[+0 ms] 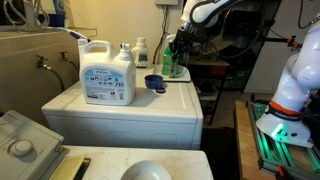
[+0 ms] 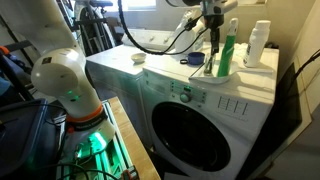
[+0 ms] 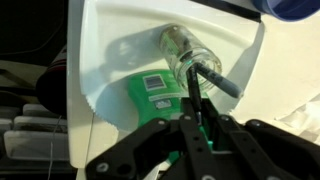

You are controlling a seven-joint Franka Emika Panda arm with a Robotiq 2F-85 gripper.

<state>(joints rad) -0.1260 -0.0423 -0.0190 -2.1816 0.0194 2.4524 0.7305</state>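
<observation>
The lower end of the black stick points into the clear jar instead of sitting inside the blue cup [image 3: 293, 8]. My gripper needs to keep holding the stick and move about 14 cm to the left and about 4 cm outward, until that end is inside the cup, before letting go.
A green bottle [image 2: 229, 55] stands near the back edge of a white washing machine [image 2: 150, 72]. It also shows in an exterior view [image 1: 170, 68] and in the wrist view [image 3: 152, 98]. My gripper [image 3: 199, 128] is right over it. The black fingers are drawn close together with a black stick between them. In both exterior views the gripper [image 2: 211, 62] [image 1: 172, 52] hangs down against the bottle. A clear jar with the black stick's lower end pointing into it is just beside the green bottle in the wrist view.
A large white detergent jug [image 1: 108, 75] and a blue cup [image 1: 154, 84] stand on the machine top [image 1: 175, 102]. A white bottle [image 2: 260, 45] stands by the wall behind the green one. A small white item [image 2: 138, 58] lies at the far end.
</observation>
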